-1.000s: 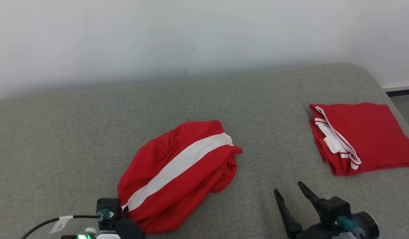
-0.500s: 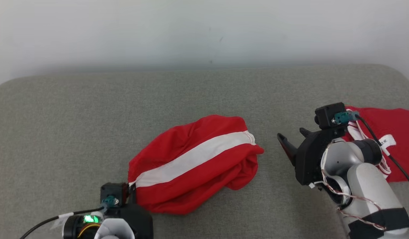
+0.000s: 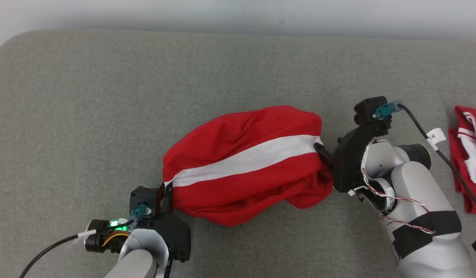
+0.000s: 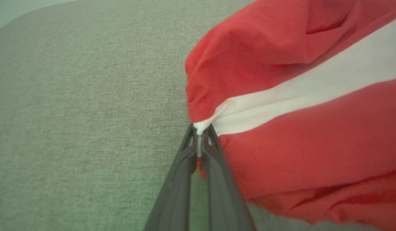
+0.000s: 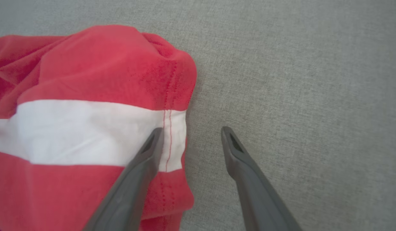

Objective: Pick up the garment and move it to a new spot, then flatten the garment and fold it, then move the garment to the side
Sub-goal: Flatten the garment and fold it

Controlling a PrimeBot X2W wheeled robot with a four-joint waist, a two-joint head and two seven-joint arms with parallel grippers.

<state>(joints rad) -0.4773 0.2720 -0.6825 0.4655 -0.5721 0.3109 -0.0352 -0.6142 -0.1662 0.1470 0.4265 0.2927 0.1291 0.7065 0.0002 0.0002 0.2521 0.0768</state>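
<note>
The red cloth [image 3: 243, 129] lies bunched and slack, so my right gripper will next pinch the garment by its white hem [image 3: 317, 139], where a free edge stands up.
A red garment [image 3: 245, 166] with a white stripe lies bunched in the middle of the grey cushion [image 3: 106, 96]. At its lower-left end my left gripper [image 3: 166, 189] is shut on the end of the white stripe; the left wrist view shows the fingertips pinching that white cloth [image 4: 199, 128]. My right gripper [image 3: 322, 152] stands open at the garment's right end. In the right wrist view [image 5: 190, 134] one finger [image 5: 143, 160] rests over the white hem [image 5: 175, 138] of the garment and the other [image 5: 239, 157] hangs over bare cushion.
A second red and white garment [image 3: 467, 154] lies folded at the right edge of the cushion, behind my right forearm [image 3: 415, 200]. A pale wall [image 3: 238, 15] runs along the cushion's far side. The cushion's rounded corner shows at the top left.
The head camera has tilted down and turned. My right arm has swung in from the lower right to the garment's right end. The left gripper has stayed shut on the stripe.
</note>
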